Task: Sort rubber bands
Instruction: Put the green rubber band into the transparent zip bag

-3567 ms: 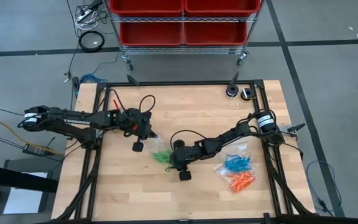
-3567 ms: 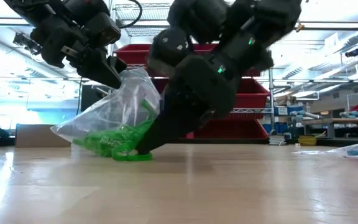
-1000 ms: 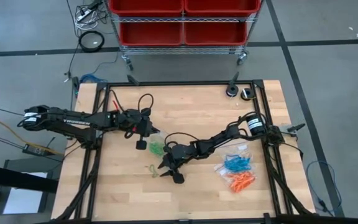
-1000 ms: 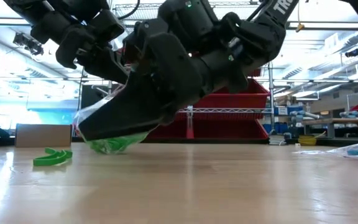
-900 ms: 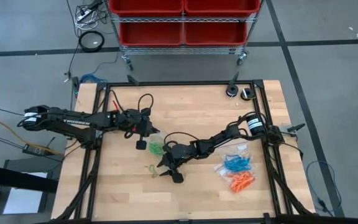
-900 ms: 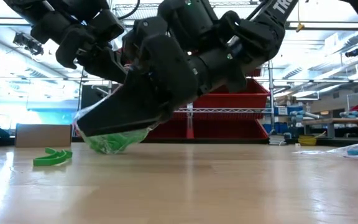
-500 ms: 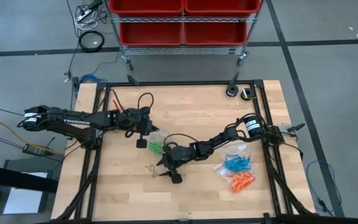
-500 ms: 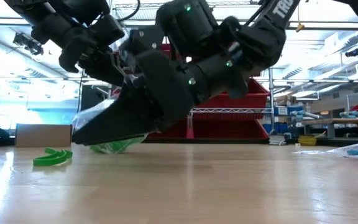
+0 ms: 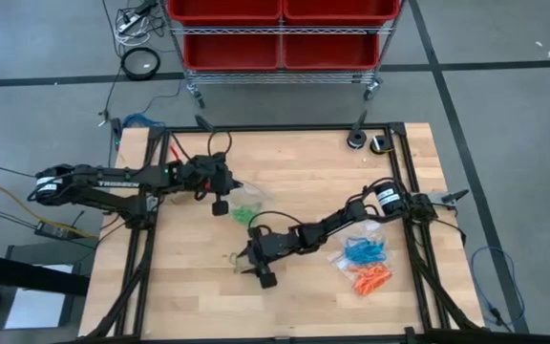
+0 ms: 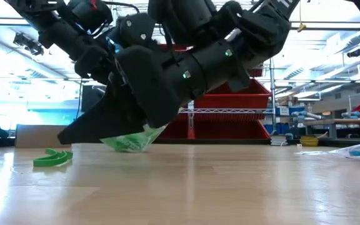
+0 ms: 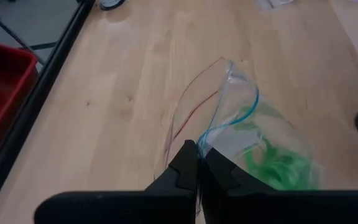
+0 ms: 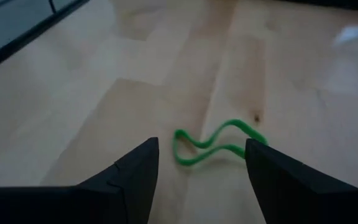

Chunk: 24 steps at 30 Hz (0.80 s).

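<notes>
The green rubber band (image 12: pixel 216 144) needs to be sorted into the bag, so my right gripper will pinch it by its loop next.
A loose green rubber band (image 12: pixel 216 144) lies flat on the wood, also in the high view (image 9: pixel 234 258) and the low view (image 10: pixel 52 157). My right gripper (image 12: pixel 201 180) is open, low over the table, its fingers standing on either side just short of the band without touching it (image 9: pixel 252 265). My left gripper (image 11: pixel 197 167) is shut on a clear zip bag (image 11: pixel 263 152) that holds several green bands, toward the far left of the table (image 9: pixel 246 208). My left gripper pinches the clear bag's open zip edge (image 11: pixel 209 138) between its two fingers, coming from the table's left side and slanting down. The bag trails away from the fingers, and its filled lower end (image 10: pixel 130 144) rests on the table.
Two more clear bags lie near the right edge, one with blue bands (image 9: pixel 363 250) and one with orange bands (image 9: pixel 370 279). Black frame rails (image 9: pixel 156 220) border the table. Bare wood spreads along the near side. Red bins (image 9: pixel 280 29) stand beyond the far edge.
My left gripper has drawn the green-band bag toward the table's far edge, away from the loose band. My right gripper has shifted slightly left and near and dropped lower, closing on the loose green band, which has stayed where it was.
</notes>
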Tool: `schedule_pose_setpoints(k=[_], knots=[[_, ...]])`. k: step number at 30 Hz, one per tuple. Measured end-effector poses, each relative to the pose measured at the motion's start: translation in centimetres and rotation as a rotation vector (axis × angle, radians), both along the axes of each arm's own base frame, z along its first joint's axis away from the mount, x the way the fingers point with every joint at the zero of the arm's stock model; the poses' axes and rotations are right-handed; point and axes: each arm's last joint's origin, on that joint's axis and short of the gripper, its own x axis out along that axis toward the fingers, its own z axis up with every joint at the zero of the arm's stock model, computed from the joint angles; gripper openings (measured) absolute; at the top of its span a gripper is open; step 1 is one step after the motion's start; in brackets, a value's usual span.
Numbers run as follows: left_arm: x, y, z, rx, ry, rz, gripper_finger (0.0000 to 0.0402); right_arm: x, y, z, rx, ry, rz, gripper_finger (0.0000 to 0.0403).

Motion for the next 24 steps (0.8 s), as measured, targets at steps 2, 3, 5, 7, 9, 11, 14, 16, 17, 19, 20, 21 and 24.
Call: schedule_pose_setpoints(k=[2,3,5,7,9,11,14,16,17,19,20,21,24], knots=[[0.0,0.0,0.0,-0.008,-0.003,-0.009,0.0010,0.1,-0.4,-0.1,0.015,0.012,-0.016,0.0224],[0.0,0.0,0.0,-0.010,-0.007,-0.014,0.0010,0.1,-0.6,-0.1,0.020,0.013,-0.019,0.0224],[0.0,0.0,0.0,-0.011,-0.003,-0.014,0.0010,0.2,-0.9,-0.1,0.023,0.012,-0.022,0.0224],[0.0,0.0,0.0,-0.012,-0.006,-0.013,0.0010,0.2,-1.0,-0.1,0.027,0.021,-0.021,0.0224],[0.0,0.0,0.0,-0.014,-0.005,-0.012,0.0010,0.2,-1.1,-0.1,0.027,0.021,-0.019,0.0223],[0.0,0.0,0.0,-0.025,-0.009,-0.016,0.0010,0.2,-1.2,-0.1,0.030,0.019,-0.019,0.0220],[0.1,-0.1,0.2,-0.040,-0.030,-0.025,0.0010,0.5,-1.1,-0.8,0.037,0.014,-0.008,0.0217],[0.1,-0.1,0.2,-0.043,-0.034,-0.029,0.0010,0.9,-0.9,-2.0,0.045,0.028,0.007,0.0216],[0.2,-0.1,0.2,-0.042,-0.038,-0.029,0.0010,1.3,-0.8,-2.3,0.043,0.019,0.005,0.0216],[0.1,-0.1,0.2,-0.046,-0.031,-0.028,0.0010,2.0,-0.4,-2.5,0.043,0.015,0.003,0.0216],[0.1,-0.1,0.1,-0.048,-0.024,-0.028,0.0010,2.3,-0.3,-2.6,0.038,0.005,-0.005,0.0215],[0.1,-0.1,0.1,-0.052,-0.018,-0.030,0.0010,2.6,-0.3,-2.7,0.033,0.005,-0.014,0.0215],[0.0,-0.2,0.0,-0.065,-0.008,-0.039,0.0010,3.3,-0.3,-2.6,0.028,0.025,-0.020,0.0214]])
